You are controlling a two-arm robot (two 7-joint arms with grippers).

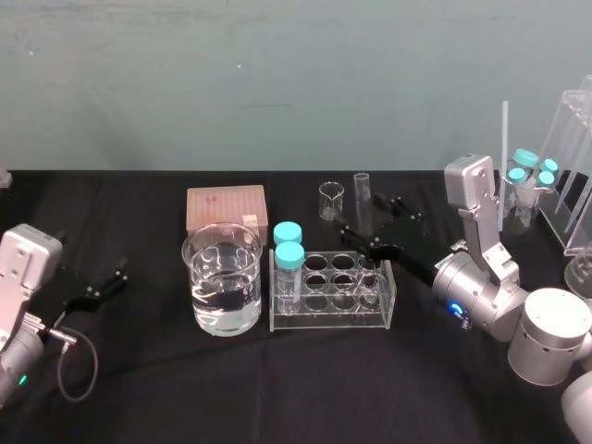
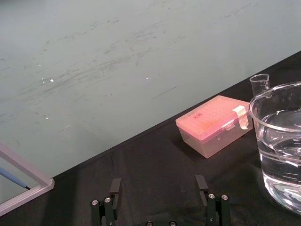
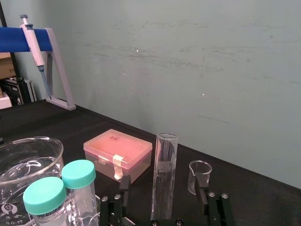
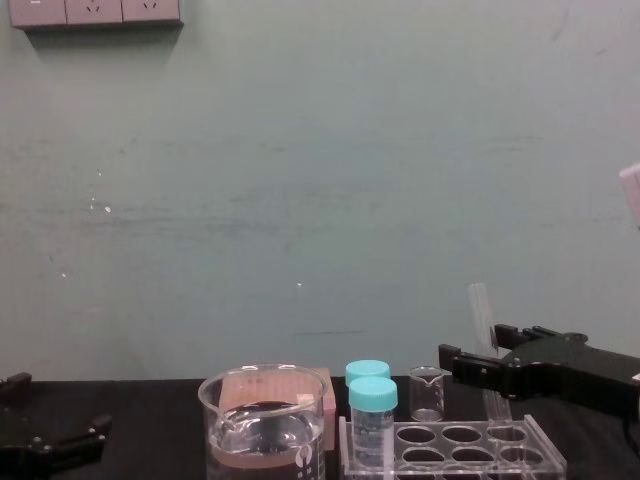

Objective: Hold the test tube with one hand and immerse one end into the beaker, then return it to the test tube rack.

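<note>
The test tube should be grabbed by its middle (image 4: 488, 345) with my right gripper next. The test tube's lower end then stays free to dip into the beaker (image 4: 264, 430).
The test tube (image 1: 362, 199) stands nearly upright with its lower end in the back right hole of the test tube rack (image 1: 328, 324). My right gripper (image 1: 362, 215) is open around the tube. In the right wrist view the test tube (image 3: 164, 179) rises between the two fingers with a gap on each side. From the chest the test tube (image 4: 485, 330) leans slightly, with the right gripper (image 4: 475, 350) level with its middle. The beaker (image 1: 222, 277) holds water and stands left of the rack. My left gripper (image 1: 118, 282) rests open at the far left, holding nothing.
Two teal-capped vials (image 1: 289, 245) occupy the rack's left end. A tiny beaker (image 1: 330, 200) and a pink tip box (image 1: 227, 208) sit behind. More teal-capped tubes (image 1: 532, 171) and a clear stand (image 1: 573, 176) are at the back right.
</note>
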